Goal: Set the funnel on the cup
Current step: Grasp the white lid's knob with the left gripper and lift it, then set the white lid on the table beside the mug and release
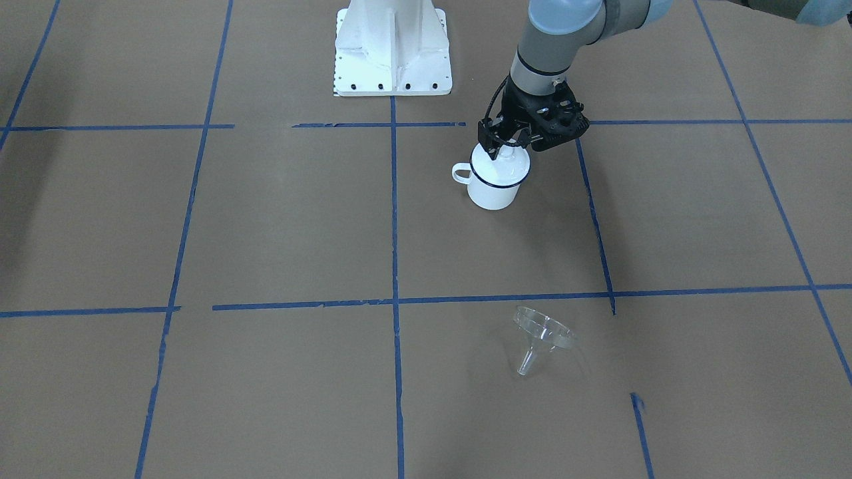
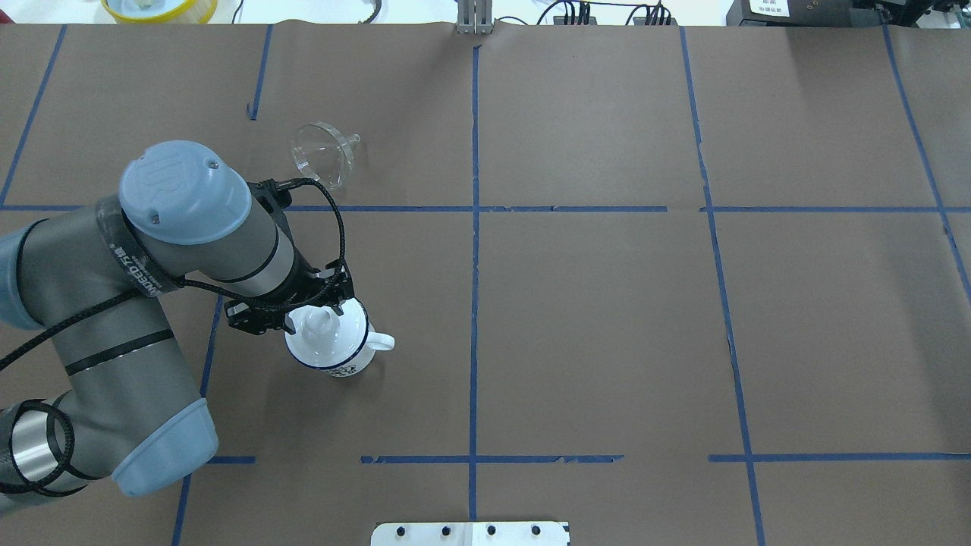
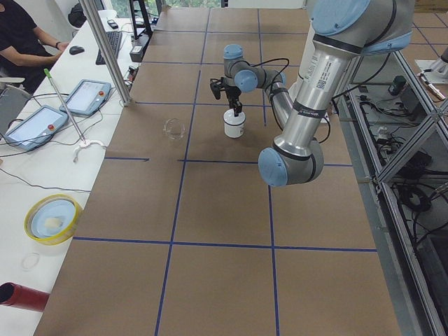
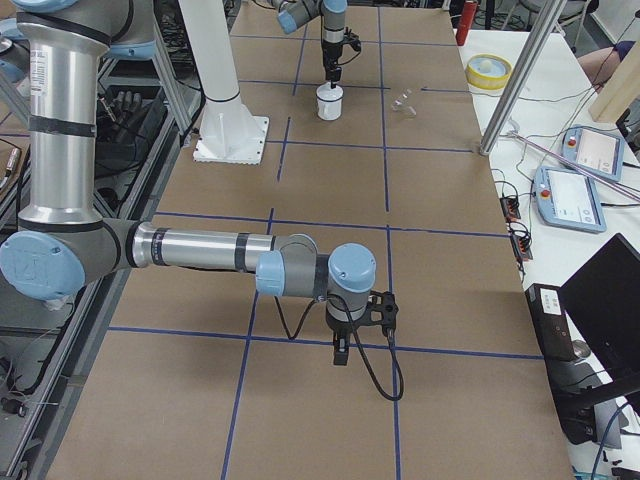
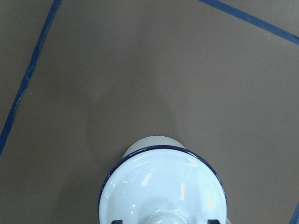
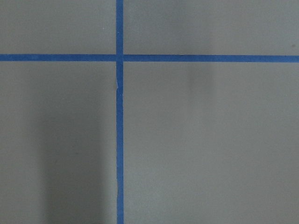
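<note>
My left gripper grabs the lid by the narrow knob [image 5: 166, 218] standing on top next, since the lid spreads as wide as the mug's rim.
The cup [image 1: 494, 189] is a white mug with a dark blue rim, upright near the table's middle, and it also shows in the overhead view [image 2: 337, 362]. A white knobbed lid [image 5: 163, 186] sits on it. My left gripper [image 1: 509, 150] is open right above the lid, its fingers on either side of the knob without touching it. The clear funnel [image 1: 542, 336] lies on its side on the paper, well away from the cup, also seen from overhead [image 2: 322, 155]. My right gripper [image 4: 340, 350] hangs over bare paper far from both. It is open.
The white robot base [image 1: 393, 50] stands at the table edge behind the cup. A yellow-rimmed bowl [image 3: 52, 218] and a red can [image 3: 21, 297] lie on the side bench with tablets [image 3: 87, 96]. Blue tape lines cross the brown paper.
</note>
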You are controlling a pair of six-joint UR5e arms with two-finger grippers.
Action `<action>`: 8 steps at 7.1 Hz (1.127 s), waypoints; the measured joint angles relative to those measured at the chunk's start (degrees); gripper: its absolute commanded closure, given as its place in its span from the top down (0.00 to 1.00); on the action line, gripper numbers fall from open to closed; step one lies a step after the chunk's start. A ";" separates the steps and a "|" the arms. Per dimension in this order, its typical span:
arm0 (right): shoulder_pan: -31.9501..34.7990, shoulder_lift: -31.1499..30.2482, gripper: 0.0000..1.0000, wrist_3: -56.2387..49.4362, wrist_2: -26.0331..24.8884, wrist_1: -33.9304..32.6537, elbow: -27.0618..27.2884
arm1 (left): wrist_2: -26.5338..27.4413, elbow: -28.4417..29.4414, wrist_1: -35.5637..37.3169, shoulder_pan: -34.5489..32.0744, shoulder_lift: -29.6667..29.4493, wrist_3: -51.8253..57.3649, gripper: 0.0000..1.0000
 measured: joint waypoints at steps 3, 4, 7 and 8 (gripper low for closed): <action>0.00 0.00 1.00 0.00 0.00 0.00 -0.03 | -0.14 0.16 0.02 0.03 -0.23 -0.01 0.00; 0.00 0.00 1.00 0.00 0.00 0.00 -0.02 | -0.21 0.12 0.07 0.03 -0.32 -0.19 0.00; 0.00 0.00 1.00 0.00 0.00 0.00 0.02 | 0.00 -4.18 4.20 -3.72 -1.13 -0.24 0.00; 0.00 0.00 1.00 0.00 0.00 0.00 0.01 | 0.28 -7.57 7.20 -6.11 -0.90 0.64 0.00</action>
